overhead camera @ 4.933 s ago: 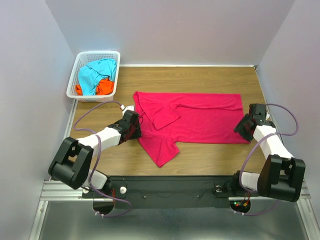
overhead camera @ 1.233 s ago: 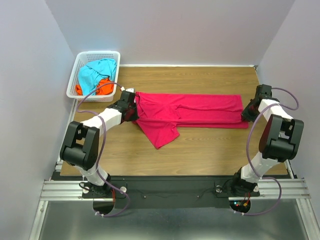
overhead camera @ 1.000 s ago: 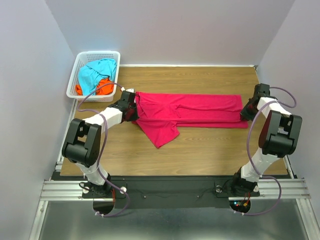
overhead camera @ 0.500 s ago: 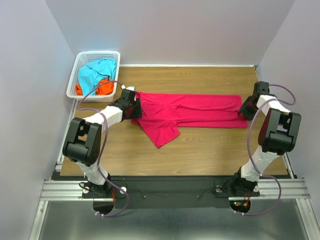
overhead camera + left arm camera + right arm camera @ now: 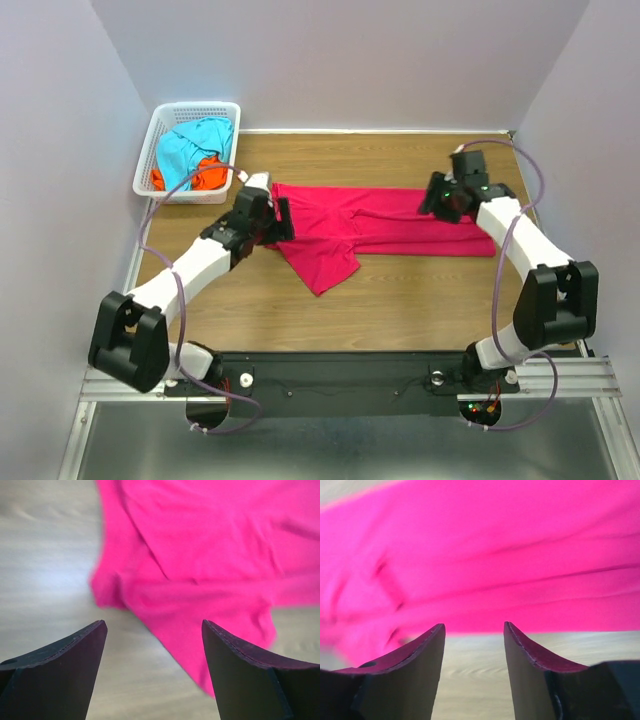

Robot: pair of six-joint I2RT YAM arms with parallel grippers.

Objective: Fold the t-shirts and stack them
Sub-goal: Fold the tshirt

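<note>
I will next grab the crimson-pink t-shirt (image 5: 400,222) with my left gripper near the outer end of its protruding sleeve, to fold the sleeve back onto the folded t-shirt.
The crimson-pink t-shirt (image 5: 400,222) lies folded into a long band across the wooden table, with one sleeve (image 5: 322,268) sticking out toward the near side. My left gripper (image 5: 283,219) hovers open at the shirt's left end. In the left wrist view the left gripper (image 5: 154,622) holds nothing, with pink cloth (image 5: 200,555) ahead of it. My right gripper (image 5: 433,200) is open above the shirt's far right part. The right wrist view shows the right gripper (image 5: 473,625) empty over the cloth edge (image 5: 485,580). The turquoise t-shirt (image 5: 190,145) and the orange t-shirt (image 5: 207,176) lie in the basket.
A white lattice basket (image 5: 160,122) stands at the far left corner of the table. Grey walls close in the left, back and right sides. Bare wood (image 5: 420,295) lies between the shirt and the near edge.
Both grippers have opened and let go of the pink shirt. The right arm swung from the shirt's right end leftward over it. The left arm rose.
</note>
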